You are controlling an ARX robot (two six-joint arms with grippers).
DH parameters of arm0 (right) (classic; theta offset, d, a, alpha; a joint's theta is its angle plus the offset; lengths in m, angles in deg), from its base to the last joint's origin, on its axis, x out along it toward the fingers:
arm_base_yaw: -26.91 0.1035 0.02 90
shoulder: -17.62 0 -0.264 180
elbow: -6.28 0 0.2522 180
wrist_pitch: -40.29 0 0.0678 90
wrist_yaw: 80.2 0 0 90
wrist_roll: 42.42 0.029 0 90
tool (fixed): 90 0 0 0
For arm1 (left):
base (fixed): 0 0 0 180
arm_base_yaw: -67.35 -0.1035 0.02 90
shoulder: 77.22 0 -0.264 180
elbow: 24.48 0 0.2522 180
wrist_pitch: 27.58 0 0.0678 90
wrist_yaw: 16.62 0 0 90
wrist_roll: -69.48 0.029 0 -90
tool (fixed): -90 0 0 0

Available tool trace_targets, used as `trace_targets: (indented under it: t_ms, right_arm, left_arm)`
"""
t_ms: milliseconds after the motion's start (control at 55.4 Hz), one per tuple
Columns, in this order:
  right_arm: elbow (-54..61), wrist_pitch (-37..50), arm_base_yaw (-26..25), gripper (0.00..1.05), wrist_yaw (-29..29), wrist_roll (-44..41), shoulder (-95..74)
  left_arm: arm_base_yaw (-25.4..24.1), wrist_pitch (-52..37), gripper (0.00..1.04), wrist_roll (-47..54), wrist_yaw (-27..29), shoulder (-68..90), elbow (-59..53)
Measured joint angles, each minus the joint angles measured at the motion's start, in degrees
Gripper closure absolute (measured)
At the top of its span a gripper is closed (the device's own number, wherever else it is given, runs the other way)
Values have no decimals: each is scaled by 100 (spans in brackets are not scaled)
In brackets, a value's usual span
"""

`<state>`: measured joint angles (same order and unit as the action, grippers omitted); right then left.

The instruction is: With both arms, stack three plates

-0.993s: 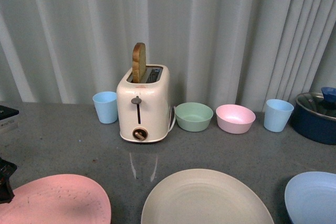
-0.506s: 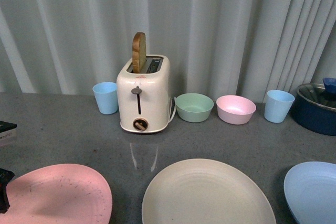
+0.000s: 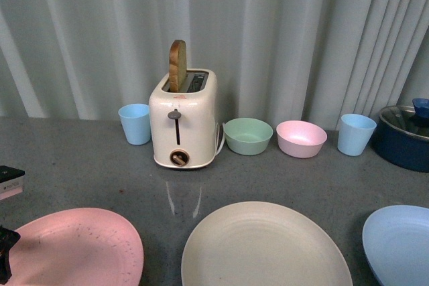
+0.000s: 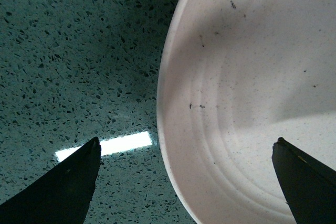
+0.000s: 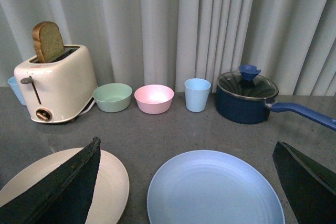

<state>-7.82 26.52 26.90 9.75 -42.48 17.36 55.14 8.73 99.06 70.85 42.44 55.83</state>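
Observation:
The broad side of the pink plate spreads wider than my open fingers, so my left gripper will next grab the plate's thin raised rim (image 3: 19,232) to stack the plate.
Three plates lie in a row along the near edge of the grey table: a pink plate (image 3: 74,249) at the left, a cream plate (image 3: 265,246) in the middle and a light blue plate (image 3: 399,242) at the right. My left gripper (image 4: 186,150) is open and close above the pink plate (image 4: 252,77). Its rim passes between the fingers, with one finger over the plate and the other over bare table. My right gripper (image 5: 186,148) is open and holds nothing. The blue plate (image 5: 215,192) lies between its fingers, further off. The cream plate (image 5: 113,177) is partly hidden behind one finger.
At the back stand a cream toaster (image 3: 184,118) holding a slice of bread, two light blue cups (image 3: 135,124) (image 3: 355,134), a green bowl (image 3: 248,136), a pink bowl (image 3: 301,138) and a dark blue lidded pot (image 3: 405,138). A grey curtain hangs behind them.
The front view has shifted a little, so the back row sits higher in frame. The dark part of my left gripper at the left edge is lower. The plates have not moved.

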Motion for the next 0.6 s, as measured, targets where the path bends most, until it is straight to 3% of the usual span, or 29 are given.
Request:
trace_targets:
  t_ms: [271, 488, 596]
  right_arm:
    - [0, 0, 0, 7, 0, 0, 0]
    - [0, 0, 0, 7, 0, 0, 0]
    - [0, 0, 0, 7, 0, 0, 0]
  left_arm:
    - [76, -92, 10, 24, -7, 107, -114]
    - [188, -107, 56, 20, -7, 122, -125]
    - [199, -105, 72, 20, -4, 122, -122]
